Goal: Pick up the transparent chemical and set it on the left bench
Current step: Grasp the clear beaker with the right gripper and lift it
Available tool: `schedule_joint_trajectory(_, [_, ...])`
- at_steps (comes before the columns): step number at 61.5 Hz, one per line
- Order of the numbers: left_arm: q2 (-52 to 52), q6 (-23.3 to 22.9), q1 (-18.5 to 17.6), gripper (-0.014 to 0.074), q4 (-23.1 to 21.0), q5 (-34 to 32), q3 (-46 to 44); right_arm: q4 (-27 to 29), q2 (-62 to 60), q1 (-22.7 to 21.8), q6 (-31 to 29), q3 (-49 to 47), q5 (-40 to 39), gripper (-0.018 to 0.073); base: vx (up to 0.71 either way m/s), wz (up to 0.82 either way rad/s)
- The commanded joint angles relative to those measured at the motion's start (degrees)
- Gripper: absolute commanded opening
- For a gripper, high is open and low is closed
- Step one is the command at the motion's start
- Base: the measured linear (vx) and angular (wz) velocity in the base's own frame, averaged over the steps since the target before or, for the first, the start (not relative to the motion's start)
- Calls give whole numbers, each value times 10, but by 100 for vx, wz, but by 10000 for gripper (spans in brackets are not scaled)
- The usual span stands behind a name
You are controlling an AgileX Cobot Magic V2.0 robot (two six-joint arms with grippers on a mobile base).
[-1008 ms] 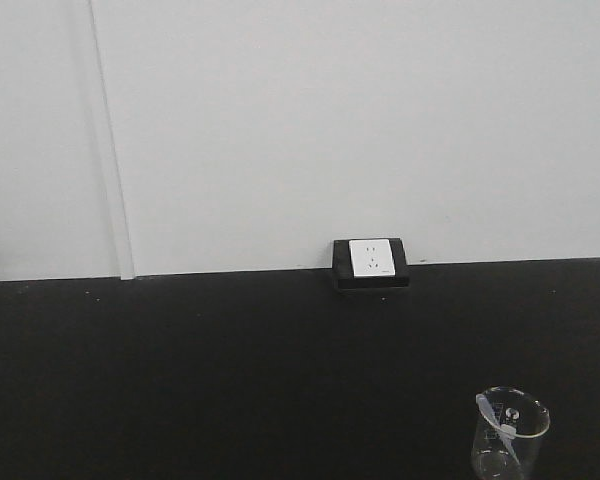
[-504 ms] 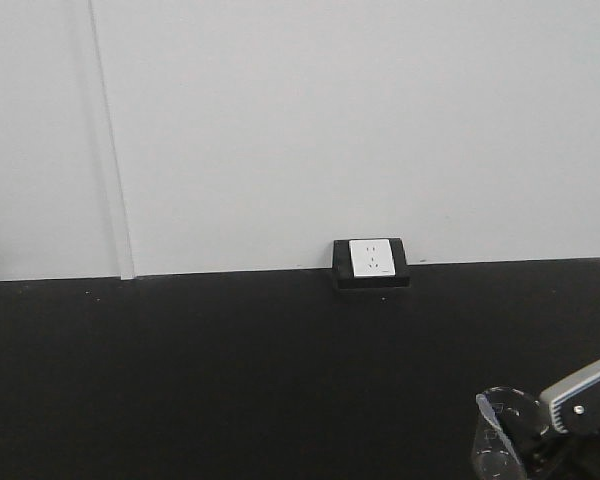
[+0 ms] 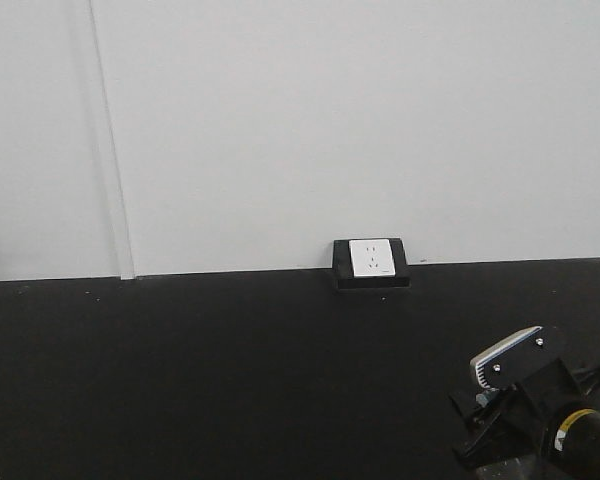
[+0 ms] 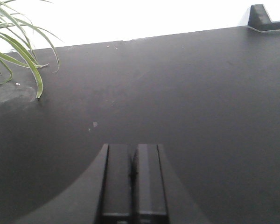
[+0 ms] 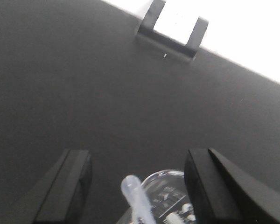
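My right gripper has the transparent chemical to carry to the left bench, so it should grab the pipette by its bulb end [image 5: 132, 185] next.
The transparent chemical is a whitish pipette [image 5: 134, 190]. It stands tilted in a small glass beaker [image 5: 173, 187], bulb end up above the rim. My right gripper [image 5: 137, 161] is open just above it, one finger [image 5: 67, 184] to the left and the other [image 5: 209, 184] to the right, touching nothing. In the front view my right arm [image 3: 540, 410] covers the beaker and pipette. My left gripper [image 4: 131, 154] is shut and empty, low over bare black counter. The left bench with white bins is out of view.
The black counter [image 3: 230, 370] runs to a white wall with a white socket in a black housing [image 3: 371, 262], also in the right wrist view [image 5: 175, 25]. A potted plant [image 4: 18, 46] stands at the far left of the left wrist view.
My right arm has come into the front view from the lower right and moved over the beaker, which was in plain view a second ago and is now hidden.
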Motion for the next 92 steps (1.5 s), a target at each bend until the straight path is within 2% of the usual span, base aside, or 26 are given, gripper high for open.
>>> schedule_joint_trajectory(1, [-11,-4,-1,-3,0,-45,9,2,2,-1,9,-19,-42,492,0,0])
schedule_joint_trajectory(10, [-11,-4,-1,-3,0,-45,9,2,18,-1,7,-19,-51,477,0,0])
schedule_joint_trajectory(16, [-11,-4,-1,-3,0,-45,9,2,21,-1,7,-19,-47,417,0,0])
schedule_joint_trajectory(38, [-11,-4,-1,-3,0,-45,9,7,6,-1,7,-19,-36,-14,0,0])
schedule_joint_trajectory(49, [-11,-4,-1,-3,0,-45,9,9,-86,-2,-14,-19,-3,-8,0,0])
schedule_joint_trajectory(64, [-11,-4,-1,-3,0,-45,9,94,-319,-2,14,-13,100,-6,0,0])
schedule_joint_trajectory(78, [-11,-4,-1,-3,0,-45,9,95,-505,-2,14,53,208,-4,0,0])
schedule_joint_trajectory(92, [-11,-4,-1,-3,0,-45,9,95,-630,-2,14,104,223,-4,0,0])
